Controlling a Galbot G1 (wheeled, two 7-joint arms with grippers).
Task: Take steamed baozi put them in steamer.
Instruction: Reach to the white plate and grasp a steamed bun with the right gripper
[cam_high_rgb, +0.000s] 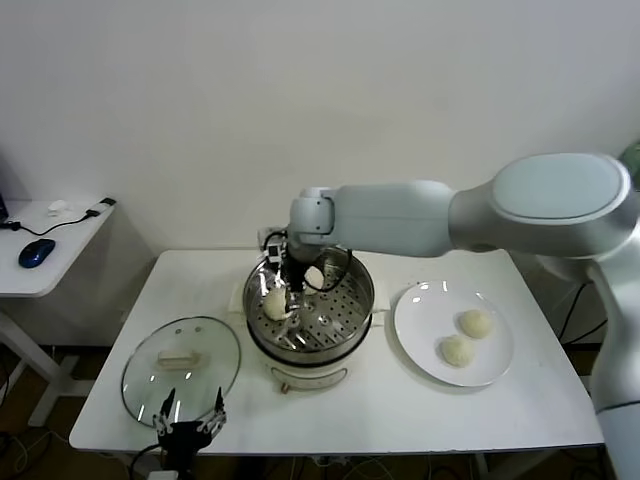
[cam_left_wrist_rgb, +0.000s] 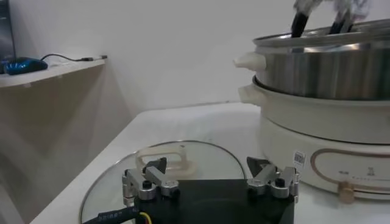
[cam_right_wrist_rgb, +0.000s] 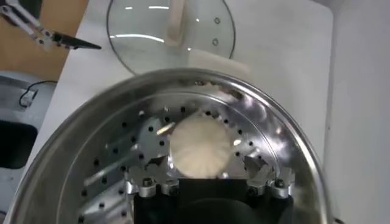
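My right gripper will next grab a baozi from the white plate by its rounded sides, to add another to the steamer.
The steamer stands mid-table, a steel pot on a white base. My right gripper reaches down into it, open, its fingers either side of a baozi that rests on the perforated tray. In the head view that baozi lies at the pot's left side and a second one behind the gripper. Two more baozi lie on the white plate. My left gripper hangs open at the table's front edge, by the glass lid.
The glass lid with its white handle lies front left, just beyond my left gripper. The steamer's wall rises to its right. A side desk with a blue mouse stands at the far left.
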